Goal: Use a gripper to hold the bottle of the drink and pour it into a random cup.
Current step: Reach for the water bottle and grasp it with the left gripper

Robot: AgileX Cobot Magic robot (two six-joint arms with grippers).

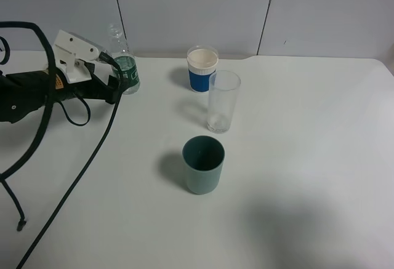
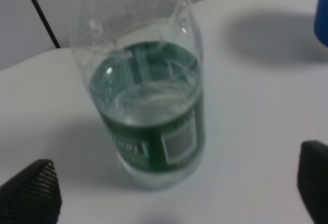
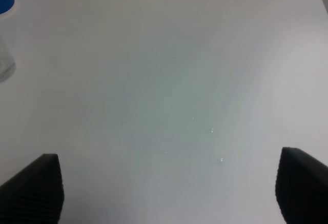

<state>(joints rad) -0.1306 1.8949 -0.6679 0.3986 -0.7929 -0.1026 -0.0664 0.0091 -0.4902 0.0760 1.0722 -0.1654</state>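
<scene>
My left gripper takes hold of the bottle (image 1: 126, 67) by its green-labelled body next, to pour the drink into a cup.
The bottle (image 1: 126, 67), small and clear with a dark green label, stands upright at the table's back left. The drink (image 2: 148, 98), a clear liquid, fills its lower part. My left gripper (image 1: 118, 85) is open at the bottle's base. In the left wrist view the bottle (image 2: 151, 111) stands between the two black fingertips (image 2: 31, 190), with a gap on each side. The cup (image 1: 223, 101), a tall clear tumbler, stands empty at mid-table. My right gripper (image 3: 166, 188) is open over bare table and does not show in the exterior view.
A blue cup with a white rim (image 1: 202, 69) stands just behind the tumbler. A teal cup (image 1: 203, 164) stands in front of it. The left arm's black cable (image 1: 74, 176) trails across the table's left side. A grey wall backs the table.
</scene>
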